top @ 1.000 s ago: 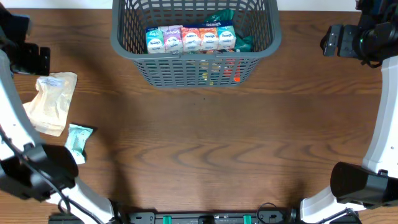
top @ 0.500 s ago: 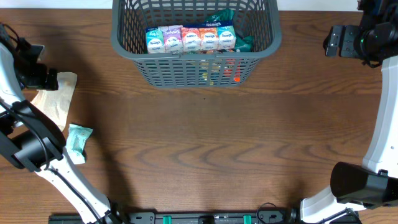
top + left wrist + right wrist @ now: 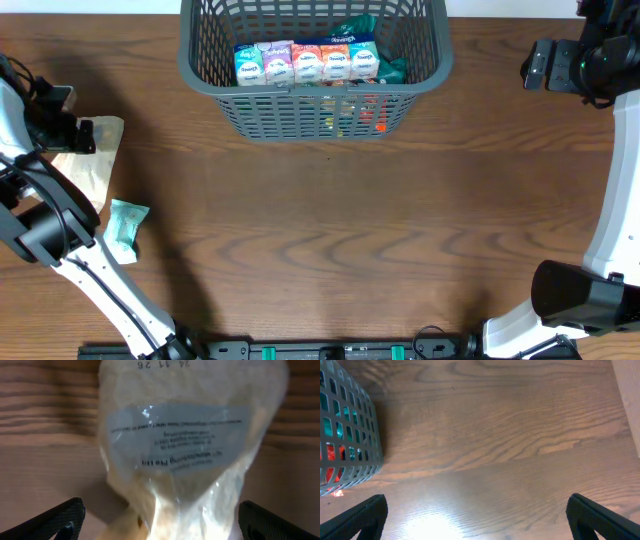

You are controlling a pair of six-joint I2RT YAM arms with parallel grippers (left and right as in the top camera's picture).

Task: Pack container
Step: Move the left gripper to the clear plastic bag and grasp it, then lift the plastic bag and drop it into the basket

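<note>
The fingers are above the pouch (image 3: 85, 170), so it is too early to close. My left gripper comes down, and only then closes on the pouch.
The dark grey slotted container (image 3: 205, 75) stands at the table's far middle and holds a row of colourful packets (image 3: 307, 62); its wall shows in the right wrist view (image 3: 347, 435). A cream clear-plastic pouch (image 3: 85, 170) lies at the far left. My left gripper (image 3: 75, 133) is open low over the pouch's top end; in the left wrist view the pouch (image 3: 190, 445) lies between the spread fingers (image 3: 160, 520). A small teal packet (image 3: 125, 226) lies below the pouch. My right gripper (image 3: 535, 65) is open and empty at the far right.
The wooden table (image 3: 380, 230) stretches between the arms. The table's right edge shows in the right wrist view (image 3: 625, 405). Arm bases sit at the bottom left (image 3: 45, 235) and bottom right (image 3: 575, 290).
My left gripper has come down from above the pouch onto its top end, now covering part of it. The right arm has barely moved.
</note>
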